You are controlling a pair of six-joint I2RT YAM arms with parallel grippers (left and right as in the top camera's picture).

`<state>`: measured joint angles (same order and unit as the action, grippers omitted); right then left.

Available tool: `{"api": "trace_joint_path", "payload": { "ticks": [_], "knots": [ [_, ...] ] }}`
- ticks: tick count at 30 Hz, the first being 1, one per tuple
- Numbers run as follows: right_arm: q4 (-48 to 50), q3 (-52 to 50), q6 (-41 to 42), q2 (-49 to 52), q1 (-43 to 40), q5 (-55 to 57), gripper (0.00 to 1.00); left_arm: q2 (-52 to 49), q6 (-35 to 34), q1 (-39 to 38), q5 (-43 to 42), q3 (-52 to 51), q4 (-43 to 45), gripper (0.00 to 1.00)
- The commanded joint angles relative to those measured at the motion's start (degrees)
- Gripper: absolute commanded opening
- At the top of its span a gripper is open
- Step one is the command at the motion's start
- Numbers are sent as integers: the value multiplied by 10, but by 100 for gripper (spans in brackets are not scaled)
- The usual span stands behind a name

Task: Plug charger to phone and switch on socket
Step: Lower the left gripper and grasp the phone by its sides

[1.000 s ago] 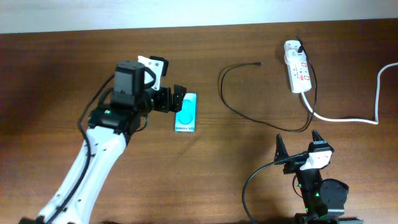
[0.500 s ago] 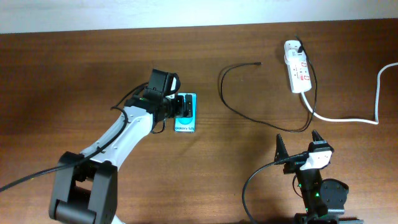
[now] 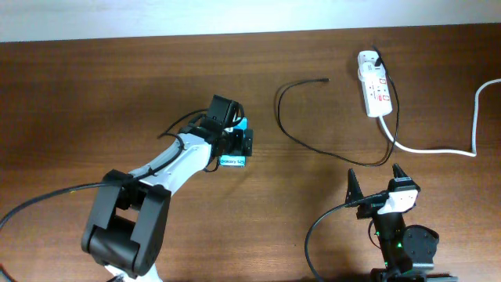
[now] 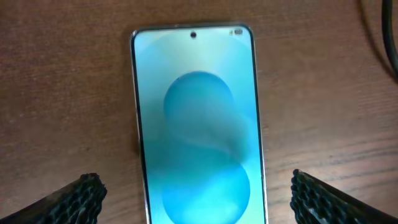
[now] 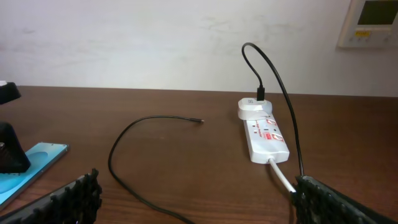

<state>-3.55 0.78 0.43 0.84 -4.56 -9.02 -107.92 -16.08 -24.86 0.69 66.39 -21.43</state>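
Note:
The left gripper isn't ready to close yet: the phone's side edge point(image 4: 263, 185) shows uncovered below the robot's finger, so the gripper needs to go lower first and then close on the phone.
The phone point(image 3: 233, 160) lies flat on the table left of centre, cyan screen up. It fills the left wrist view point(image 4: 196, 124) and shows at the left edge of the right wrist view point(image 5: 31, 165). My left gripper point(image 3: 237, 142) is open, one finger on each side of the phone point(image 4: 199, 199). The charger cable point(image 3: 276, 106) curves across the table. Its free tip point(image 3: 325, 80) lies loose and its other end is plugged into the adapter on the socket point(image 3: 374, 92). The cable point(image 5: 112, 149) and socket point(image 5: 267, 138) show in the right wrist view. My right gripper point(image 3: 374, 182) is open and empty near the front edge point(image 5: 205, 202).
The socket's thick white cord point(image 3: 438, 150) runs right and loops up off the table's right edge. A pale wall stands behind the table, with a wall-mounted control panel point(image 5: 373, 22) at the upper right.
My left arm has swung right and lowered its gripper over the phone, from beside its left edge to straddling it. The right arm, cable and socket have not moved.

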Motion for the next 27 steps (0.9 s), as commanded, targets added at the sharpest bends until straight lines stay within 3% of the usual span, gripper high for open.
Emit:
{"api": "trace_joint_path", "payload": {
  "ticks": [1,27],
  "knots": [
    [0,-5,3,-5,3,3,99,-9,-27,-3,25,8,10,99],
    [0,-5,3,-5,3,3,98,-9,-36,-33,85,8,43,99]
  ]
}}
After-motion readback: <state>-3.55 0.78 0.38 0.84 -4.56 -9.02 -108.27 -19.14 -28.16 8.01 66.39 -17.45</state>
